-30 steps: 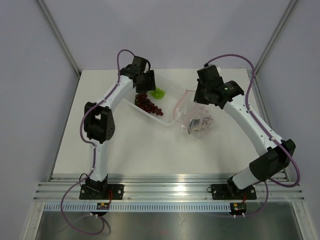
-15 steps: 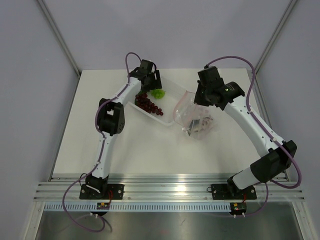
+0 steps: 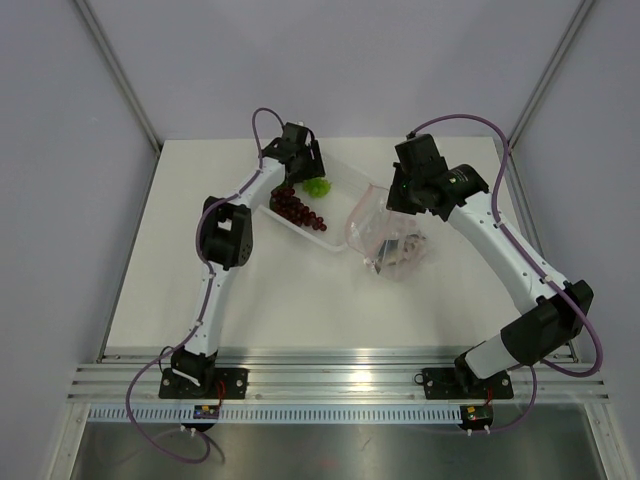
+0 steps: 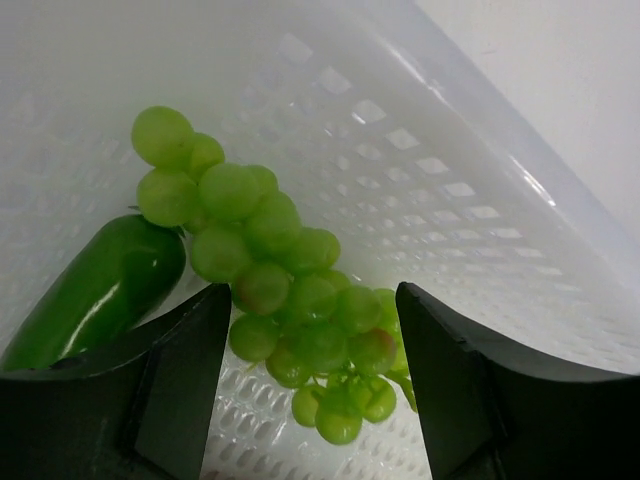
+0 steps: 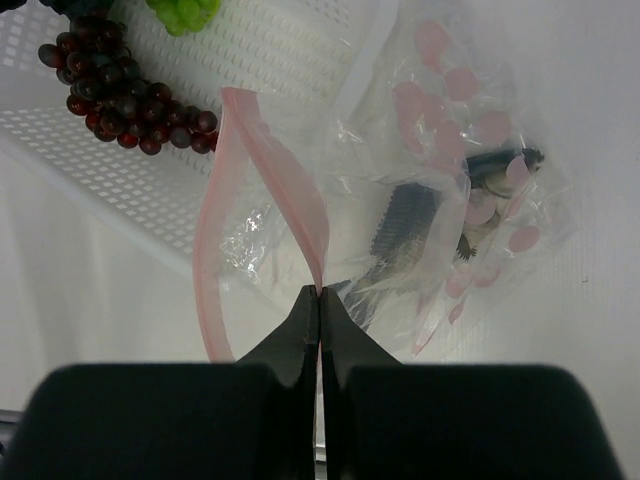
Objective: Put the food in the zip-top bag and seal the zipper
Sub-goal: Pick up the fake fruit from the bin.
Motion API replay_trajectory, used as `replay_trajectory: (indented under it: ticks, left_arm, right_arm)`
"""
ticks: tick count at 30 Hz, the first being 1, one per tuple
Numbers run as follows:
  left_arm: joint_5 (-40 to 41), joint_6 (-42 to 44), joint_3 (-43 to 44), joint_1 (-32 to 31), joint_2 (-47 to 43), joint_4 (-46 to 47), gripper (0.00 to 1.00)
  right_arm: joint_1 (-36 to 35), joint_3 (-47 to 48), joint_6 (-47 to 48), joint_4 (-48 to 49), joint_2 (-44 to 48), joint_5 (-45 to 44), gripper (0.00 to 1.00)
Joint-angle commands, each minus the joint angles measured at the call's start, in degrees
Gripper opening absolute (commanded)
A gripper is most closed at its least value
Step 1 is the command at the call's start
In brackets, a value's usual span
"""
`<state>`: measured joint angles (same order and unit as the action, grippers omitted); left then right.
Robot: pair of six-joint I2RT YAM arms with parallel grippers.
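Observation:
The left gripper isn't ready to close on the green grape bunch (image 3: 318, 186) and should rise about 2 cm and move back about 2 cm toward its base first: the grapes are between its open fingers, but the fingers aren't yet where they should close.
My left gripper (image 4: 310, 300) is open, low inside the white tray (image 4: 450, 180), its fingers either side of a bright green grape bunch (image 4: 270, 260). A green chili pepper (image 4: 95, 300) lies just left of it. From above, the left gripper (image 3: 303, 172) is beside the green bunch (image 3: 318, 186); the dark red grape bunch (image 3: 298, 208) lies near it. My right gripper (image 5: 320, 292) is shut on the pink zipper (image 5: 275, 150) and holds the mouth of the clear zip-top bag (image 5: 470, 230) open. A grey fish (image 5: 405, 230) lies inside the bag (image 3: 395, 245).
The tray (image 3: 345, 195) lies slanted at the back middle of the table, its right end under the bag's mouth. The dark red grapes (image 5: 120, 100) sit in the tray left of the bag. Metal frame posts stand at the back corners.
My left arm has swung right and forward, and its gripper has come down from above the tray's left end to around the green bunch. The right gripper and bag have barely moved.

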<state>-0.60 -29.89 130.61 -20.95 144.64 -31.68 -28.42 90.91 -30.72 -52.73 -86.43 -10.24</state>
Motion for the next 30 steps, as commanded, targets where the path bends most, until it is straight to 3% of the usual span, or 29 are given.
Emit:
replay_trajectory:
  ticks: [1, 7, 10, 11, 14, 22, 30]
  left_arm:
    - [1.0, -1.0, 3.4, -0.1, 2.8, 1.7, 0.70]
    - [-1.1, -1.0, 3.5, -0.1, 4.4, 0.8, 0.70]
    - [-1.8, -1.0, 2.8, -0.1, 3.8, 0.8, 0.56]
    - [-1.8, -1.0, 2.4, -0.1, 2.2, 1.4, 0.45]
    - [-2.5, -1.2, -1.7, -0.1, -1.8, 4.3, 0.27]
    - [-6.9, 1.1, -11.0, -0.8, -21.0, 8.5, 0.01]
    - [-14.1, 4.4, -19.2, -2.9, -37.4, 7.2, 0.00]
  right_arm:
    - [0.4, 0.2, -0.7, 1.2, 2.1, 0.9, 0.00]
    - [0.3, -0.1, -1.0, 1.3, 2.2, 1.3, 0.00]
    - [0.3, -0.3, -1.2, 1.3, 2.3, 1.3, 0.00]
    - [0.3, -0.3, -1.3, 1.4, 2.2, 1.3, 0.00]
    - [0.3, -0.4, -1.3, 1.2, 2.6, 1.1, 0.00]
    - [0.4, -2.4, -1.6, 2.0, 3.6, 0.3, 0.00]
    - [0.3, -3.9, -2.2, 3.3, 4.5, 0.5, 0.00]
